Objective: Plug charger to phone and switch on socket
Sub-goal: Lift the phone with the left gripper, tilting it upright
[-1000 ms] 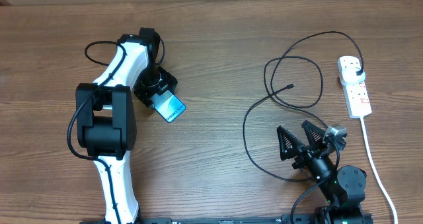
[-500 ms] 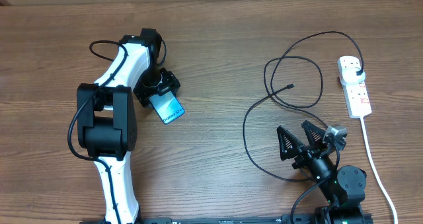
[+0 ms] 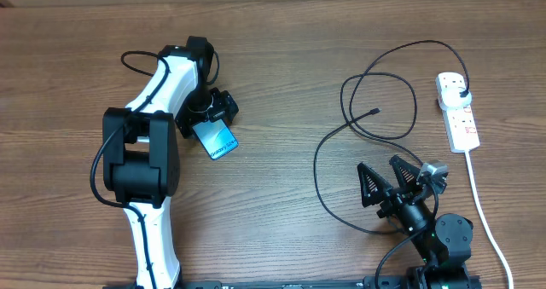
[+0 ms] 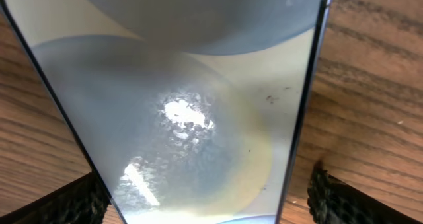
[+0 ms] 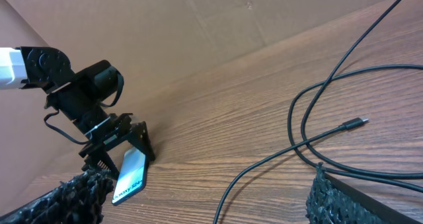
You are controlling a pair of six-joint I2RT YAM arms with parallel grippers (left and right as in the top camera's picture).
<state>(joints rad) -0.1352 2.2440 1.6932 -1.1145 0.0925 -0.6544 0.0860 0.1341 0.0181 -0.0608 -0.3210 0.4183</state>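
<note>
The phone has its far end (image 3: 206, 125) (image 4: 201, 199) between both fingers and closing now would catch the phone, so my left gripper closes on it next.
The phone (image 3: 218, 140) lies on the table with its lit screen up and fills the left wrist view (image 4: 185, 85). My left gripper (image 3: 208, 118) is open and straddles the phone's far end, one finger at each long edge (image 4: 198, 201), with a gap on the right side. The charger's black cable (image 3: 341, 127) loops across the table's right half; its connector tip (image 3: 376, 112) lies free and its plug (image 3: 461, 91) sits in the white socket strip (image 3: 458, 114). My right gripper (image 3: 394, 180) is open and empty, near the cable's near loop.
The strip's white cord (image 3: 482, 195) runs down the right side to the front edge. In the right wrist view the phone (image 5: 131, 174) and the left gripper (image 5: 112, 141) show far left and the connector tip (image 5: 360, 122) at the right. Wall behind.
My left gripper has shifted slightly to the right and turned a little over the phone's far end. The phone has barely moved. The right arm is still.
</note>
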